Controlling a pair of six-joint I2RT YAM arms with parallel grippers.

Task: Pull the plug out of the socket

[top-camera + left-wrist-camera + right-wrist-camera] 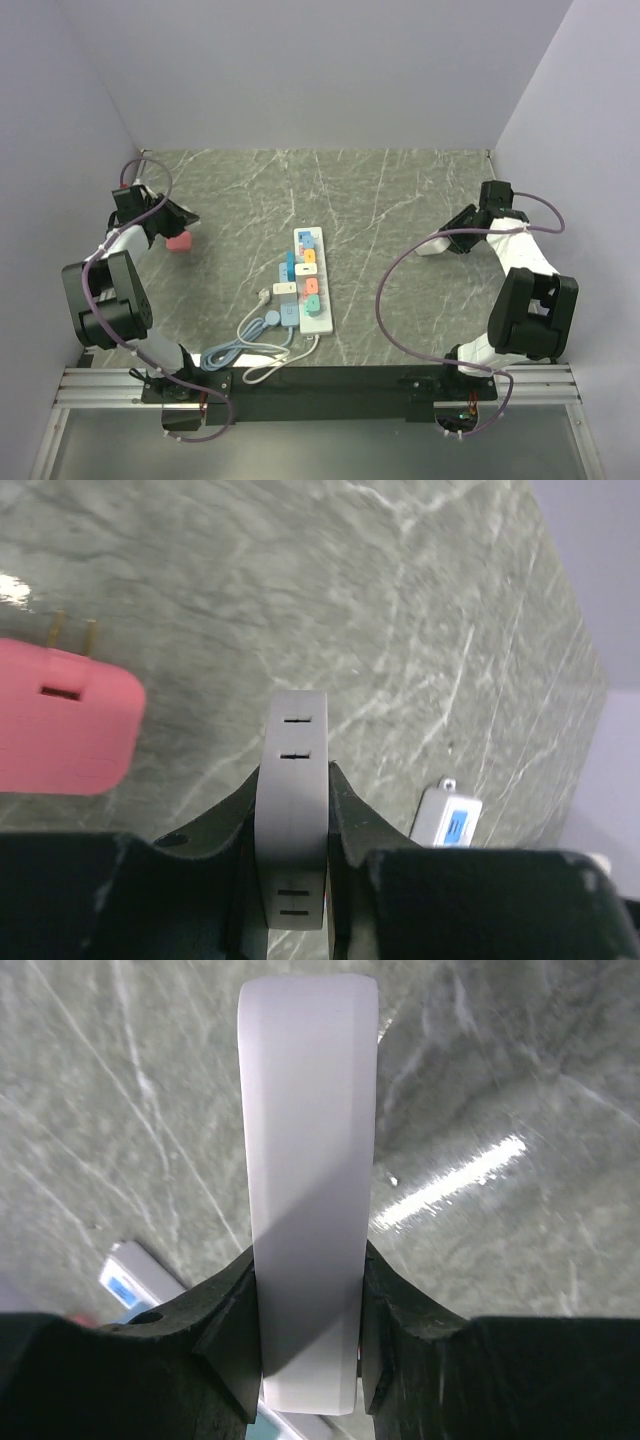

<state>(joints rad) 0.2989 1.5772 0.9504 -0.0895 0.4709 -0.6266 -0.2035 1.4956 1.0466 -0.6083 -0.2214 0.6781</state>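
My left gripper should keep its hold on the light grey plug block (pixel 293 780), as it hangs above empty table beside the pink plug and would come down short if I opened now. I should lower it about 6 cm and move it about 5 cm to the left first, then let go.
The socket (pixel 309 237), a long white power strip, lies at the table's middle with several coloured plugs in its outlets. My left gripper (pixel 176 219) is far left of it, shut on a light grey plug block (pixel 293 780) with slots in its face. A pink plug (pixel 62 727) lies loose on the table just beside that gripper, prongs showing. Far right of the strip, my right gripper (pixel 441 243) is shut on a white plug block (pixel 308 1160), held just above the table. The strip's end (pixel 448 817) shows small in the left wrist view, and the strip (pixel 130 1278) in the right wrist view.
A blue-grey cord with a round plug (pixel 271 319) and a thin white cord (pixel 262 372) curl off the strip's near end. A small white connector (pixel 264 293) lies left of the strip. Walls close in the table at the left, back and right.
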